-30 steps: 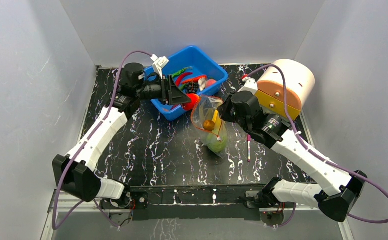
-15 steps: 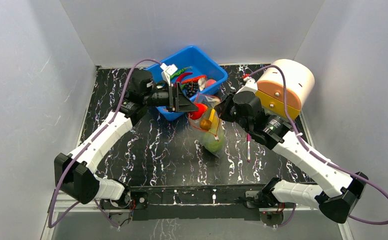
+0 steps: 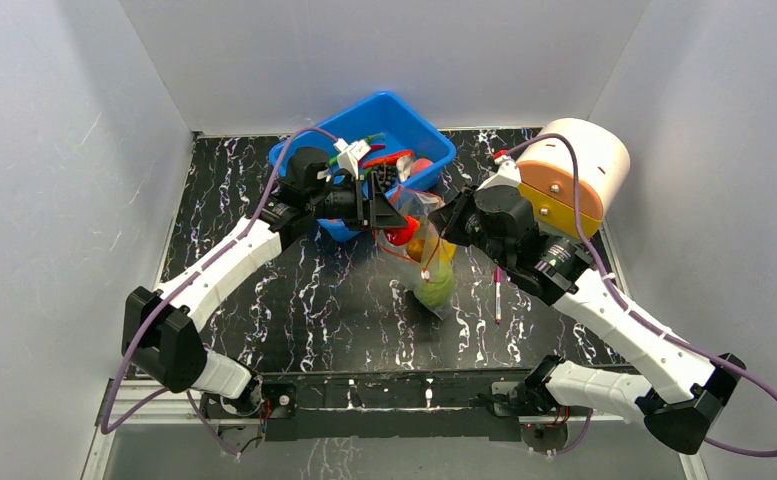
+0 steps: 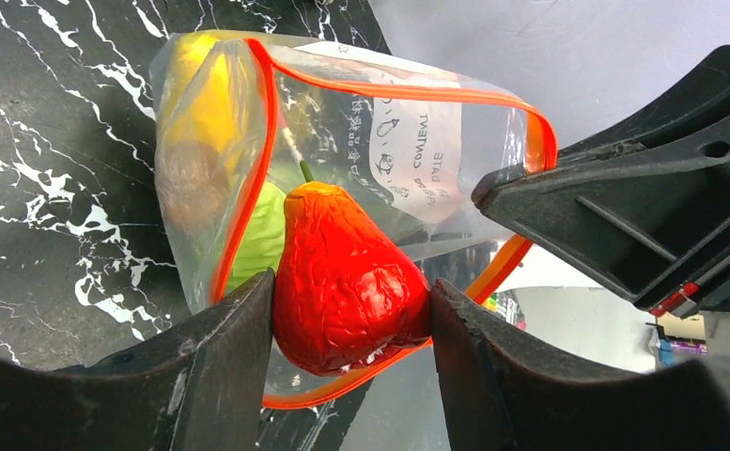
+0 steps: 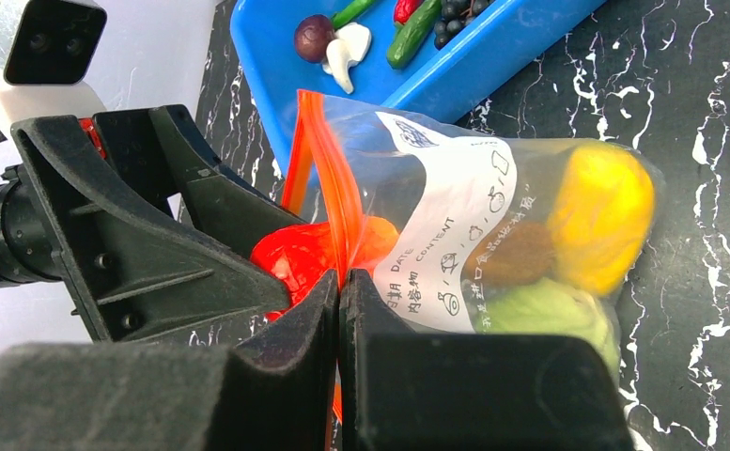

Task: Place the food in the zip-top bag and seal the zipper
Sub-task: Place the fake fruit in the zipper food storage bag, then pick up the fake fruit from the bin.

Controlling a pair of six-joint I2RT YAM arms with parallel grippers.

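Note:
I should open my left gripper: the red fruit's narrow end is inside the bag's orange-ringed opening, so the fruit would drop into the bag (image 3: 426, 255).
My left gripper (image 4: 349, 324) is shut on a glossy red pear-shaped toy fruit (image 4: 347, 277) and holds it at the open mouth of the clear zip-top bag (image 4: 408, 141). The bag's orange zipper (image 4: 265, 141) rings the mouth. Green, yellow and brown food (image 5: 530, 282) lies inside the bag. My right gripper (image 5: 338, 296) is shut on the zipper (image 5: 328, 202) edge and holds the bag up. From above, the bag (image 3: 426, 255) hangs between both grippers, with the red fruit (image 3: 397, 234) at its mouth.
A blue tub (image 3: 434, 148) behind the bag holds more toy food, among it a white mushroom (image 5: 349, 47), green pieces and dark berries. A white and orange cylinder (image 3: 571, 175) stands at the back right. A pink-capped pen (image 3: 497, 290) lies on the black marbled table (image 3: 304, 300).
My left arm has carried the red fruit rightward from over the tub's edge to the bag's mouth. The right gripper has kept its hold and shifted slightly.

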